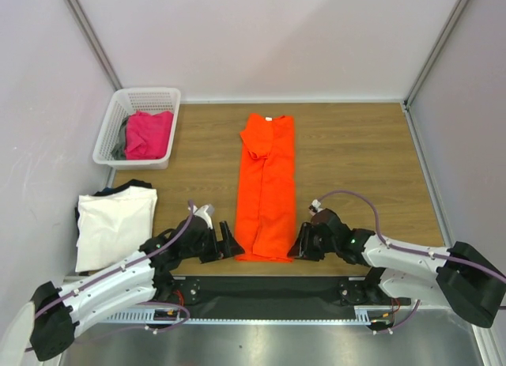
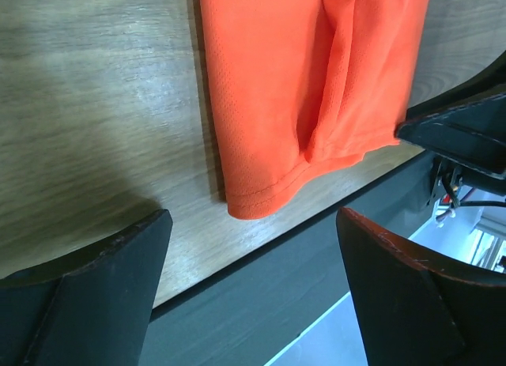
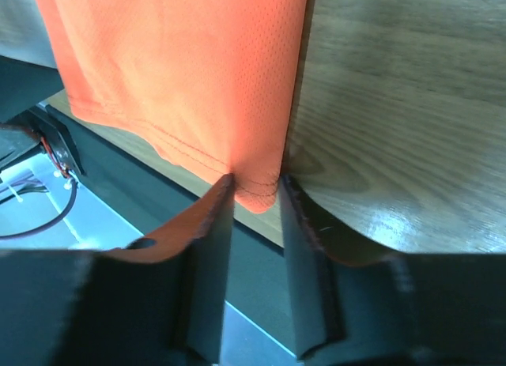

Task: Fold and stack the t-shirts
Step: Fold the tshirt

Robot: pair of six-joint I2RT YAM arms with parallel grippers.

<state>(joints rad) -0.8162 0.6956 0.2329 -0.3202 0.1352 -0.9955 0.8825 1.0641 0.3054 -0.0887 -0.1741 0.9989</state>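
The orange t-shirt's near hem corner opposite my right gripper is free. I should grab it next with my left gripper to fold the hem evenly toward the collar.
The bright orange t-shirt (image 1: 266,184) lies folded into a long strip down the middle of the table, collar at the far end. My right gripper (image 3: 254,184) is at its near right corner, with the jaws drawn close together and the hem corner (image 3: 257,188) between the fingertips, not yet pinched. My left gripper (image 1: 228,243) is wide open and empty, just left of the near left corner (image 2: 253,204), not touching it. A white t-shirt (image 1: 115,224) lies folded at the left on a dark one (image 1: 130,184). A magenta-pink one (image 1: 149,133) and a grey one (image 1: 120,146) are in the basket.
The white lattice basket (image 1: 111,121) stands at the far left corner. The table's near edge and a dark strip (image 1: 269,287) run just below the orange hem. Grey walls enclose the left, right and back. The right half of the wooden table (image 1: 364,168) is bare.
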